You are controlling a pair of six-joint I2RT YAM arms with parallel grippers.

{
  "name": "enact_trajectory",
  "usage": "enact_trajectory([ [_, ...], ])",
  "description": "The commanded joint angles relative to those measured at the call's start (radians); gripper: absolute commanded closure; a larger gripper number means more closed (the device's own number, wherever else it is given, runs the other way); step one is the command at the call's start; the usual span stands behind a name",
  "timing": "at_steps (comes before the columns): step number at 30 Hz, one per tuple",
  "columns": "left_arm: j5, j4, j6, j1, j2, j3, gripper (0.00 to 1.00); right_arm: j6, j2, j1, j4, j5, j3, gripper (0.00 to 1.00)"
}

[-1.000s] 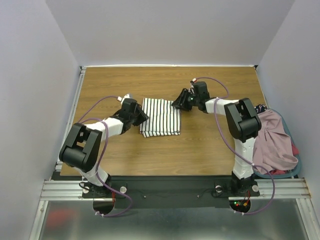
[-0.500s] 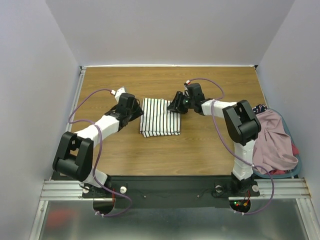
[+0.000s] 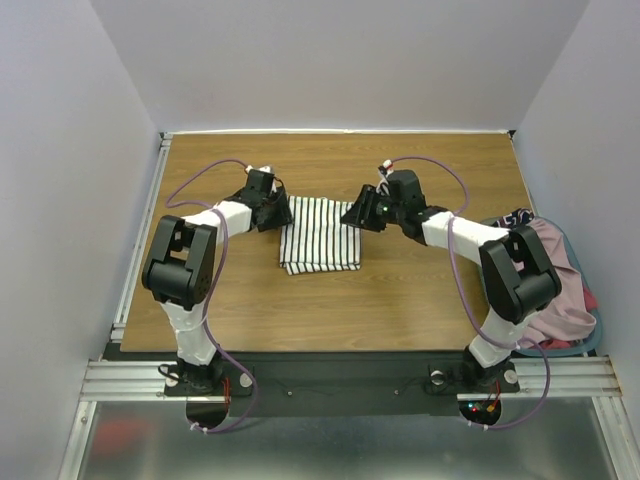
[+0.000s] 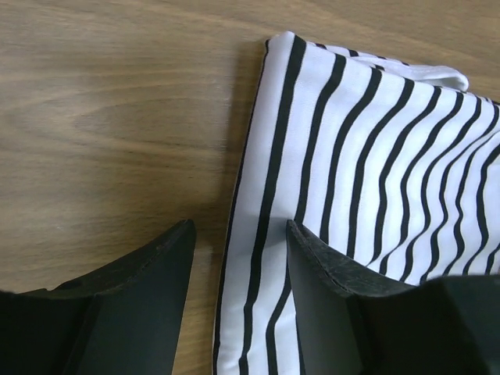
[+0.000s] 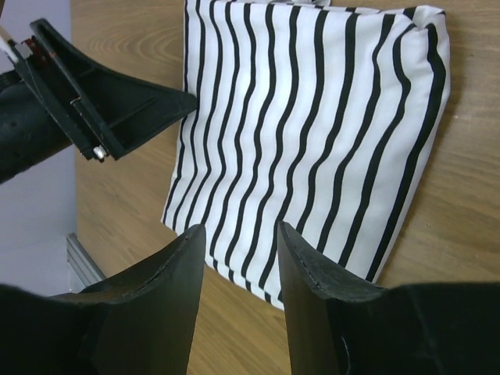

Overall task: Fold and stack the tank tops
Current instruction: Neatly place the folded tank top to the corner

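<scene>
In the left wrist view one finger is down at the cloth and my left gripper straddles the striped tank top's folded edge, so my left gripper closes on it next.
The striped tank top (image 3: 318,235) lies folded into a neat rectangle at the middle of the table. My left gripper (image 3: 283,213) is at its far left corner, open. In the left wrist view the left gripper (image 4: 239,230) straddles the folded edge of the striped top (image 4: 367,156), one finger over the wood and one over the cloth. My right gripper (image 3: 352,215) is open at the far right corner, and in its wrist view the right gripper (image 5: 240,230) hovers above the striped top (image 5: 312,133). The pink tank top (image 3: 555,285) lies crumpled in a basket at the right.
The teal-rimmed basket (image 3: 598,335) sits at the table's right edge and also holds a dark navy garment (image 3: 520,217) and a bit of red cloth (image 3: 590,300). The left gripper's fingers (image 5: 117,109) show in the right wrist view. Bare wood surrounds the folded top.
The left arm swung its gripper from the top's left side up to its far left corner, and its jaws opened. The right gripper rose and moved sideways near the far right corner.
</scene>
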Motion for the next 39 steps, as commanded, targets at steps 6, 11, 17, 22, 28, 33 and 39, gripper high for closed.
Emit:
enact_trajectory([
  [6,0.029,-0.031,0.02,0.007,0.061,0.028,0.63,-0.023,-0.127,0.011,0.01,0.01,-0.056,0.52],
  [11,-0.075,-0.054,-0.003,0.007,0.087,0.067,0.94,-0.052,-0.184,0.013,-0.024,0.027,-0.08,0.52],
  [17,-0.279,-0.146,0.025,0.03,0.154,0.243,1.0,-0.072,-0.274,0.011,-0.054,0.043,-0.123,0.52],
  [22,-0.423,-0.246,0.071,0.089,0.294,0.543,1.0,-0.077,-0.362,0.013,-0.067,0.049,-0.186,0.52],
  [28,-0.55,-0.358,0.176,0.169,0.517,0.951,1.0,-0.109,-0.48,0.013,-0.094,0.089,-0.275,0.52],
  [33,-0.593,-0.358,0.27,0.247,0.644,1.182,1.0,-0.133,-0.532,0.011,-0.15,0.122,-0.306,0.52],
  [39,-0.584,-0.209,0.378,0.35,0.708,1.242,1.0,-0.149,-0.558,0.013,-0.171,0.13,-0.331,0.52],
])
